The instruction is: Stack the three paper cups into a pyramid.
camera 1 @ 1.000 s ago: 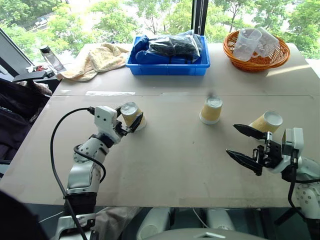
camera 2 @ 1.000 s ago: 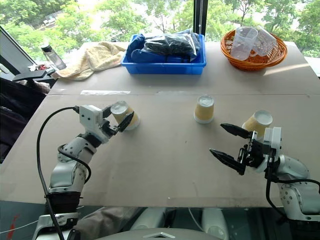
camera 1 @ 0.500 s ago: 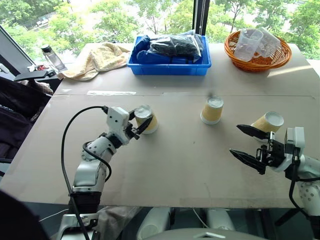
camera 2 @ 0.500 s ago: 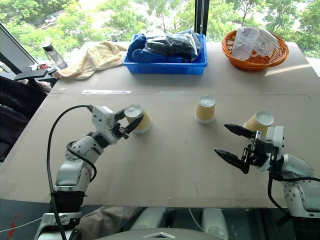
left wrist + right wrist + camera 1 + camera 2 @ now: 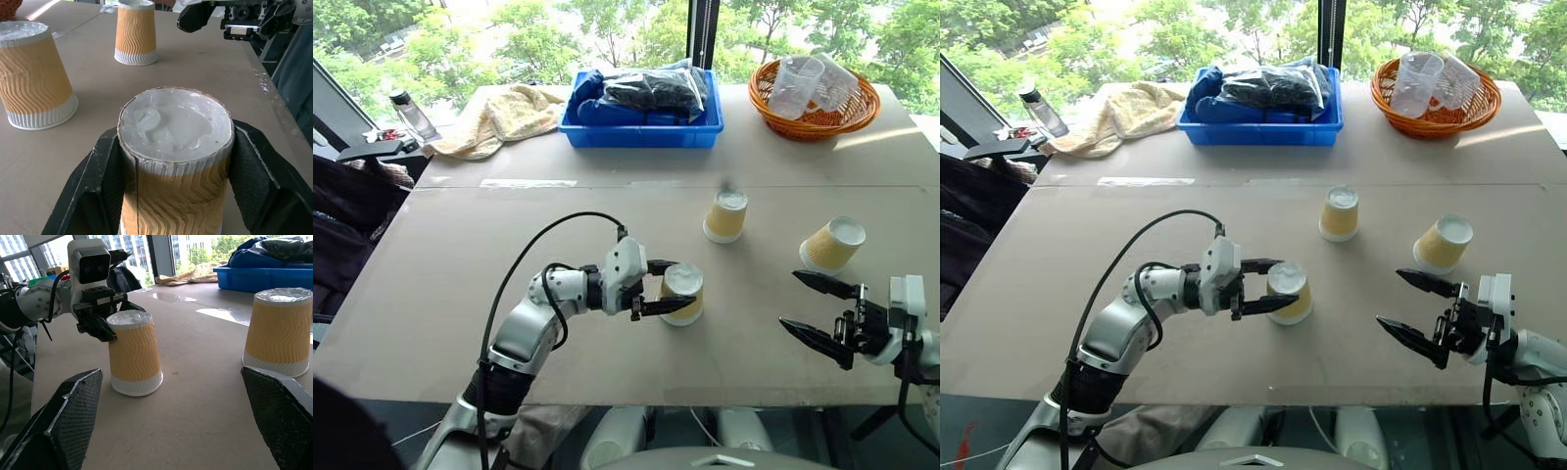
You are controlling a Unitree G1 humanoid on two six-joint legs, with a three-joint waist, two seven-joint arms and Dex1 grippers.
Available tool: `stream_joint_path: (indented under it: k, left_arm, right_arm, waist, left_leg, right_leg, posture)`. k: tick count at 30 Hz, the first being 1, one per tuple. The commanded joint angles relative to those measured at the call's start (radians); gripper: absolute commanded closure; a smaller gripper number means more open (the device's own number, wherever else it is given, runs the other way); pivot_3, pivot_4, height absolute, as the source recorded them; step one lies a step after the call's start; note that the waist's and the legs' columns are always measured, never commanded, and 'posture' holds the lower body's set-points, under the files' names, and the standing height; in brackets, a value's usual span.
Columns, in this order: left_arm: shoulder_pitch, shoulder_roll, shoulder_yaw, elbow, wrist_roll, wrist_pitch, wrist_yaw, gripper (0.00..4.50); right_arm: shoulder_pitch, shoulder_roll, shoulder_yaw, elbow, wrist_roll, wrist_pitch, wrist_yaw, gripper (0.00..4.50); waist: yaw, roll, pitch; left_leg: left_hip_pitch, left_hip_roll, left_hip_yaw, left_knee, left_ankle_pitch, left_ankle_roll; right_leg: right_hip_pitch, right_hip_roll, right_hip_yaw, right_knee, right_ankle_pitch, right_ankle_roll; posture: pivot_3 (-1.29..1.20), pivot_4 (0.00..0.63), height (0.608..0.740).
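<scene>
The held cup's rim (image 5: 681, 320) rests on the tabletop, so the cup would stay standing. The left gripper needs to open.
Three paper cups with tan ribbed sides stand upside down on the table. My left gripper (image 5: 680, 286) is shut on the nearest cup (image 5: 683, 294), one black finger on each side, and the cup's rim rests on the tabletop (image 5: 133, 352). The middle cup (image 5: 725, 215) stands farther back, and the right cup (image 5: 832, 244) is off to its right. The left wrist view shows the held cup (image 5: 175, 147) close up with the other two behind it. My right gripper (image 5: 791, 300) hangs open near the front right edge, in front of the right cup, with nothing between its fingers.
At the back stand a blue bin (image 5: 643, 132) of dark bags and a wicker basket (image 5: 815, 119) of clear plastic cups. A towel (image 5: 504, 113) and a water bottle (image 5: 411, 113) lie back left. Bare table (image 5: 607, 215) stretches between the cups.
My left gripper has carried its cup from the left side to the right and nearer, to just in front of the middle cup. My right gripper drew slightly back and down, still open.
</scene>
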Motion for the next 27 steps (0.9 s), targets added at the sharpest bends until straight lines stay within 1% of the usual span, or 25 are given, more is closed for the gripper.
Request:
stream_joint_path:
  k: [1, 2, 3, 6, 7, 11, 14, 18, 19, 21, 24, 27]
  left_arm:
    - [-0.003, 0.007, -0.007, 0.011, 0.015, -0.030, -0.030, 2.17]
    - [-0.002, 0.004, -0.003, 0.016, 0.016, -0.044, -0.033, 2.17]
    - [-0.001, 0.003, -0.002, 0.019, 0.018, -0.053, -0.035, 1.37]
    - [0.002, -0.005, 0.010, 0.008, -0.014, -0.081, -0.066, 0.11]
    - [0.005, 0.000, 0.022, -0.012, -0.034, -0.073, -0.074, 0.04]
    - [0.013, 0.029, 0.067, -0.088, -0.070, -0.038, -0.066, 0.04]
    - [0.028, 0.069, 0.134, -0.172, -0.144, 0.032, -0.047, 0.04]
    - [0.052, 0.169, 0.276, -0.278, -0.296, 0.194, -0.004, 0.04]
    - [0.059, 0.210, 0.315, -0.289, -0.323, 0.233, -0.005, 0.04]
    - [0.058, 0.290, 0.407, -0.279, -0.366, 0.296, -0.001, 0.04]
    - [0.044, 0.357, 0.498, -0.266, -0.429, 0.353, 0.005, 0.04]
    - [0.037, 0.398, 0.557, -0.259, -0.469, 0.386, -0.001, 0.04]
  right_arm:
    - [0.017, 0.002, -0.036, -0.028, 0.002, -0.036, 0.008, 0.00]
    - [0.021, 0.003, -0.037, -0.027, 0.001, -0.040, 0.008, 0.00]
    - [0.022, 0.004, -0.038, -0.027, 0.001, -0.042, 0.007, 0.00]
    - [0.017, 0.008, -0.042, -0.017, -0.007, -0.059, 0.001, 0.00]
    - [0.011, 0.010, -0.043, -0.012, -0.011, -0.065, -0.004, 0.00]
    - [-0.015, 0.021, -0.031, 0.005, -0.038, -0.086, -0.027, 0.00]
    - [-0.063, 0.058, -0.017, -0.013, -0.045, -0.059, -0.126, 0.00]
    - [-0.150, 0.075, 0.041, 0.004, -0.161, -0.018, -0.270, 0.00]
    - [-0.180, 0.086, 0.063, 0.009, -0.177, -0.001, -0.302, 0.00]
    - [-0.272, 0.126, 0.137, 0.048, -0.265, 0.022, -0.393, 0.00]
    - [-0.391, 0.178, 0.199, 0.129, -0.359, 0.034, -0.486, 0.00]
    - [-0.486, 0.224, 0.222, 0.206, -0.390, 0.027, -0.528, 0.00]
  waist:
    - [0.002, 0.000, 0.000]
    - [0.001, 0.000, 0.000]
    - [0.001, 0.000, 0.000]
    - [0.001, 0.000, 0.000]
    - [0.001, 0.000, 0.000]
    - [0.001, 0.000, 0.000]
    - [-0.004, 0.000, 0.000]
    - [-0.010, 0.000, 0.000]
    - [-0.013, 0.000, 0.000]
    - [-0.024, -0.001, 0.001]
    - [-0.025, 0.000, 0.001]
    - [-0.024, 0.000, 0.002]
  left_leg:
    - [0.000, 0.000, 0.000, 0.000, 0.000, 0.000]
    - [0.000, 0.000, 0.000, 0.000, 0.000, 0.000]
    - [0.000, 0.000, 0.000, 0.000, 0.000, 0.000]
    - [0.000, 0.000, 0.000, 0.000, 0.000, 0.000]
    - [0.000, 0.000, 0.000, 0.000, 0.000, 0.000]
    - [0.000, 0.000, 0.000, 0.000, 0.000, 0.000]
    - [0.000, 0.000, 0.000, 0.000, 0.000, 0.000]
    - [0.000, 0.000, 0.000, 0.000, 0.000, 0.000]
    - [0.000, 0.000, 0.000, 0.000, 0.000, 0.000]
    - [0.000, 0.000, 0.000, 0.000, 0.000, -0.001]
    - [0.001, 0.000, 0.000, 0.000, 0.001, -0.002]
    - [0.001, 0.000, 0.000, 0.000, 0.001, -0.002]
  right_leg:
    - [0.000, 0.000, 0.000, 0.000, 0.000, 0.000]
    - [0.000, 0.000, 0.000, 0.000, 0.000, 0.000]
    - [0.000, 0.000, 0.000, 0.000, 0.000, 0.000]
    - [0.000, 0.000, 0.000, 0.000, 0.000, 0.000]
    - [0.000, 0.000, 0.000, 0.000, 0.000, 0.000]
    - [0.000, 0.000, 0.000, 0.000, 0.000, 0.000]
    - [0.000, 0.000, 0.000, 0.000, 0.000, 0.000]
    - [-0.001, 0.000, 0.000, 0.001, 0.000, 0.000]
    - [-0.001, 0.000, 0.001, 0.001, 0.000, 0.000]
    - [-0.001, 0.000, 0.001, 0.002, 0.000, 0.000]
    - [-0.002, 0.001, 0.001, 0.004, 0.000, 0.000]
    - [-0.003, 0.001, 0.002, 0.004, 0.000, 0.000]
  posture:
    - [0.00, 0.150, 0.740]
    - [0.00, 0.150, 0.740]
    - [0.00, 0.150, 0.740]
    - [0.00, 0.150, 0.740]
    - [0.00, 0.150, 0.740]
    - [0.00, 0.150, 0.740]
    - [0.00, 0.150, 0.740]
    - [0.00, 0.150, 0.740]
    - [0.00, 0.150, 0.740]
    - [0.00, 0.150, 0.740]
    - [0.00, 0.150, 0.740]
    - [0.00, 0.150, 0.740]
